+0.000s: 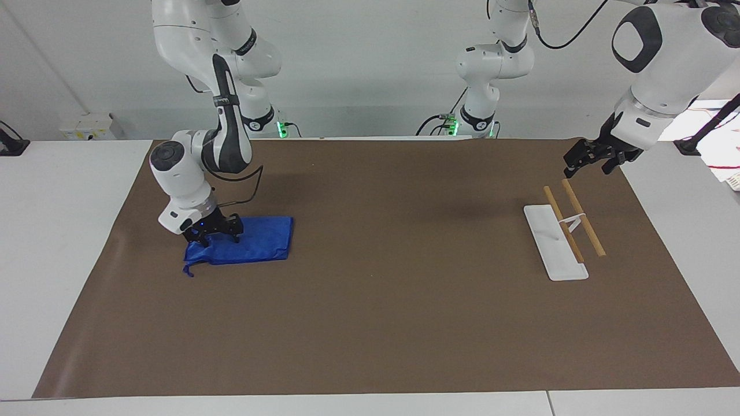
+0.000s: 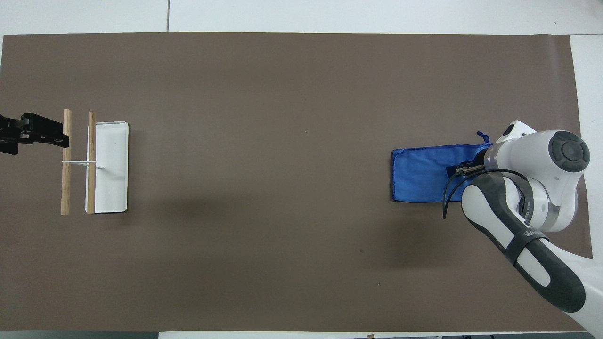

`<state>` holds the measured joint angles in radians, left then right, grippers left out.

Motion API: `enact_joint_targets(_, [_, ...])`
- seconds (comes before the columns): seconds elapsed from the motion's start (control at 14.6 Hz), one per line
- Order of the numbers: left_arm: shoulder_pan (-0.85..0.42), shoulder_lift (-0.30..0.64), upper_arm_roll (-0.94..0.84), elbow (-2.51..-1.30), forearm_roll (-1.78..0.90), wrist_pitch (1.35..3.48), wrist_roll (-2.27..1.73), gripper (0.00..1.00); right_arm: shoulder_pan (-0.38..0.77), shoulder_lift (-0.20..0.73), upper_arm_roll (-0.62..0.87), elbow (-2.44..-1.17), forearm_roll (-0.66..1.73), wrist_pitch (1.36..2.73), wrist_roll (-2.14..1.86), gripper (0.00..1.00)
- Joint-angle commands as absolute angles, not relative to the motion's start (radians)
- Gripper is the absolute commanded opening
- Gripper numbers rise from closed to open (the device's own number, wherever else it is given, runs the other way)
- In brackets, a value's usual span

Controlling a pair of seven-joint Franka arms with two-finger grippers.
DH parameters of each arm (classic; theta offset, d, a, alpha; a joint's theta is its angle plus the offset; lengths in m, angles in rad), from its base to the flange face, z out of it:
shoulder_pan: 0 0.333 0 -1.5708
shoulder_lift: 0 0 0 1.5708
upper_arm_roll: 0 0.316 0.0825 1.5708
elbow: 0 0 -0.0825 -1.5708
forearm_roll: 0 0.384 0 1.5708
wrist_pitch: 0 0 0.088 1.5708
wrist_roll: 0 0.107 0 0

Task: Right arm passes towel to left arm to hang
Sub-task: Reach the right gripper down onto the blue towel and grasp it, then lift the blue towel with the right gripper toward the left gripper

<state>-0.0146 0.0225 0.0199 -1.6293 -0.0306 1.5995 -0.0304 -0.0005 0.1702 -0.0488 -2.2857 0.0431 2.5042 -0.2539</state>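
Note:
I should next pinch the towel with my right gripper by its bunched outer end (image 2: 478, 150) to pass it, because the rest of the blue towel (image 2: 419, 176) lies flat on the mat.
The blue towel (image 1: 260, 242) lies folded flat on the brown mat toward the right arm's end of the table; it also shows in the overhead view (image 2: 419, 174). My right gripper (image 1: 213, 237) is down on the towel's outer end, its fingers spread and pressing into the cloth, which is bunched there. In the overhead view the right wrist covers that end, and only a bit of the right gripper (image 2: 464, 167) shows. My left gripper (image 1: 572, 167) hangs in the air by the rack and holds nothing; it also shows in the overhead view (image 2: 59, 136).
A rack with a white base (image 1: 549, 242) and two wooden bars (image 1: 584, 219) stands toward the left arm's end; the base (image 2: 110, 165) and bars (image 2: 66, 179) also show in the overhead view. The brown mat (image 1: 404, 318) covers the table.

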Motion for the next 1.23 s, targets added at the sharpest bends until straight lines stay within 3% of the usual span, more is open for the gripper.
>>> enact_joint_targets(0.0, [-0.014,-0.008,0.02,-1.663,-0.015,1.605,-0.026,1.0,0.023,0.176,-0.046,-2.296,0.064,2.516,-0.265,0.0])
enact_joint_targets(0.34, [-0.014,-0.008,0.02,-1.663,-0.015,1.605,-0.026,1.0,0.075,0.176,-0.046,-2.24,0.066,2.444,-0.154,0.0])
enact_joint_targets(0.82, [-0.014,-0.009,0.02,-1.663,-0.015,1.605,-0.026,1.0,0.141,0.176,-0.043,-1.838,0.164,1.999,0.032,0.0])
enact_joint_targets(1.16, [-0.014,-0.009,0.018,-1.663,-0.015,1.605,-0.026,1.0,0.143,0.176,-0.041,-1.636,0.446,1.899,0.231,0.0])
